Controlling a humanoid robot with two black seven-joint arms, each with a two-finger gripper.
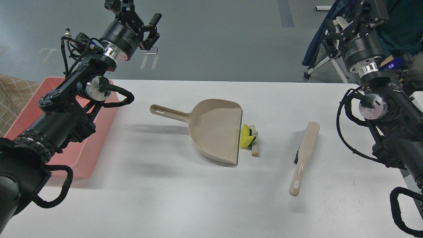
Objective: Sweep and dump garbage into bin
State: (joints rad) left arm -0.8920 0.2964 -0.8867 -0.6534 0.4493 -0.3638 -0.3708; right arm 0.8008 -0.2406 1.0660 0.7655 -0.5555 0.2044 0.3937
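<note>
I will grab the dustpan's handle (166, 112) with my left gripper next, to scoop up the garbage and dump the dustpan into the bin (84, 153).
The garbage lies at the table's middle: a yellow sponge chunk (246, 138) with a dark layer and a pale bread piece (254, 148) touching it. The yellow chunk rests by the open lip of a beige dustpan (214, 130), whose handle points left. A beige hand brush (304, 155) lies to their right, handle toward me. The salmon-pink bin (84, 153) stands at the left table edge, partly hidden by my left arm. My left gripper (134, 11) is raised above the far left, open and empty. My right gripper (350, 16) is raised at the far right, its fingers cut off by the frame's top.
The white table (165, 185) ends at a far edge with grey floor beyond. A chair with blue cloth (317, 49) stands behind the far right corner. A tan quilted fabric (13, 96) lies left of the bin.
</note>
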